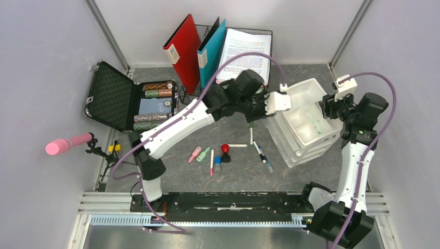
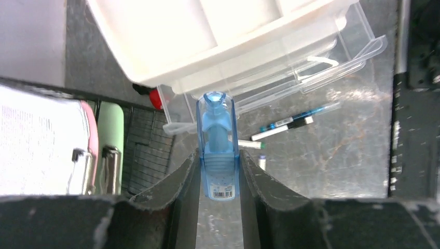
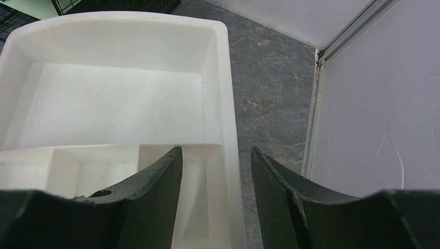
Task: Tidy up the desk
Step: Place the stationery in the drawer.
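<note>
My left gripper keeps hold of the dispenser for now, since only its tip reaches the organizer's clear drawer edge. If I opened now, the dispenser would end on the desk, so I should lower it about 6 cm and move it about 4 cm to the right first, then let go.
The desk [image 1: 236,177] is a dark-grey stone-look top. My left gripper [image 1: 259,111] hangs by the left side of a white drawer organizer [image 1: 303,122]. In the left wrist view it [image 2: 218,171] is shut on a translucent blue dispenser with a barcode [image 2: 218,150], held above the desk [image 2: 337,155]. My right gripper [image 1: 328,106] is open and empty; in the right wrist view it [image 3: 216,155] straddles the right rim of the organizer's top tray [image 3: 223,78]. Loose pens [image 1: 262,154], two highlighters [image 1: 199,154] and a red stamp [image 1: 225,149] lie mid-desk.
An open black foam-lined case [image 1: 129,104] holding several items sits at the left. A wire rack [image 1: 189,96] at the back holds a red folder [image 1: 182,52], a teal folder [image 1: 211,49] and papers [image 1: 244,52]. A pink telescope on a tripod [image 1: 67,144] sits by the left wall.
</note>
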